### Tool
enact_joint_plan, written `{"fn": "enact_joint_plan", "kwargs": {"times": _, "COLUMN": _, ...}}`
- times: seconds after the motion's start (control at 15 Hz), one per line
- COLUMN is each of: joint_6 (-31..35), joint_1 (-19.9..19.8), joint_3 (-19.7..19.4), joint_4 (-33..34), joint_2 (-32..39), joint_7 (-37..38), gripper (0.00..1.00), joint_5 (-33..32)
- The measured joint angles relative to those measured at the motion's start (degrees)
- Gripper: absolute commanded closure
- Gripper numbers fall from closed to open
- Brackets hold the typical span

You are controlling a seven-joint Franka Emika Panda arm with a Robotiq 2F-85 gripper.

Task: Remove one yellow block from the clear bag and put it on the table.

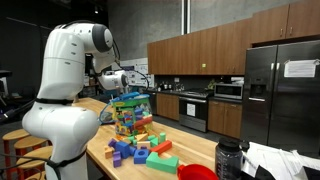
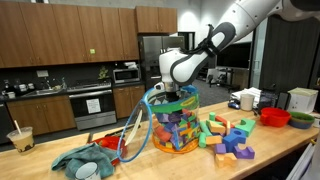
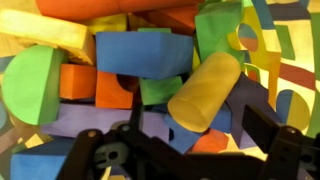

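My gripper closes next, since the yellow cylinder block's near end [image 3: 195, 106] lies between my open fingers, level with its sides, so that would catch the block.
The clear bag [image 1: 128, 115] [image 2: 176, 128] stands upright on the light wooden table [image 1: 192, 150] [image 2: 150, 166], full of many-coloured blocks. My gripper [image 1: 130, 92] [image 2: 178, 97] reaches down into the bag's top. In the wrist view the gripper [image 3: 198, 128] is open, with its two dark fingers on either side of a yellow cylinder block [image 3: 205, 90] that lies tilted on blue, purple, orange and green blocks. The fingers do not seem to touch it. Another yellow block [image 3: 45, 32] lies at the upper left.
Loose blocks [image 1: 145, 150] [image 2: 228, 138] lie on the table beside the bag. A red bowl [image 1: 198, 172] [image 2: 275, 117], a blue cloth [image 2: 85, 162], a cup with a straw [image 2: 20, 138] and a dark bottle [image 1: 228, 160] also stand there. Dark brown cabinets are behind.
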Motion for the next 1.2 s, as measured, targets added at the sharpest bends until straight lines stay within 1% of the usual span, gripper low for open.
{"fn": "enact_joint_plan", "kwargs": {"times": 0.13, "joint_6": -0.2, "joint_1": -0.11, "joint_3": -0.01, "joint_4": 0.04, "joint_2": 0.0, "joint_7": -0.19, "gripper": 0.0, "joint_5": -0.2}}
{"fn": "enact_joint_plan", "kwargs": {"times": 0.2, "joint_6": -0.41, "joint_1": -0.09, "joint_3": 0.01, "joint_4": 0.01, "joint_2": 0.0, "joint_7": -0.25, "gripper": 0.22, "joint_5": -0.2}}
{"fn": "enact_joint_plan", "kwargs": {"times": 0.33, "joint_6": -0.87, "joint_1": -0.05, "joint_3": 0.14, "joint_4": -0.1, "joint_2": 0.0, "joint_7": -0.29, "gripper": 0.31, "joint_5": -0.2}}
{"fn": "enact_joint_plan", "kwargs": {"times": 0.6, "joint_6": -1.89, "joint_1": -0.01, "joint_3": 0.27, "joint_4": -0.22, "joint_2": 0.02, "joint_7": -0.33, "gripper": 0.62, "joint_5": -0.2}}
{"fn": "enact_joint_plan", "kwargs": {"times": 0.67, "joint_6": -2.04, "joint_1": -0.01, "joint_3": 0.28, "joint_4": -0.22, "joint_2": 0.02, "joint_7": -0.33, "gripper": 0.69, "joint_5": -0.2}}
{"fn": "enact_joint_plan", "kwargs": {"times": 0.73, "joint_6": -2.17, "joint_1": -0.01, "joint_3": 0.28, "joint_4": -0.21, "joint_2": 0.01, "joint_7": -0.34, "gripper": 0.74, "joint_5": -0.2}}
{"fn": "enact_joint_plan", "kwargs": {"times": 0.93, "joint_6": -2.26, "joint_1": 0.06, "joint_3": 0.31, "joint_4": -0.15, "joint_2": 0.01, "joint_7": -0.34, "gripper": 0.77, "joint_5": -0.2}}
{"fn": "enact_joint_plan", "kwargs": {"times": 1.2, "joint_6": -2.26, "joint_1": 0.16, "joint_3": 0.31, "joint_4": -0.07, "joint_2": 0.01, "joint_7": -0.34, "gripper": 0.78, "joint_5": -0.2}}
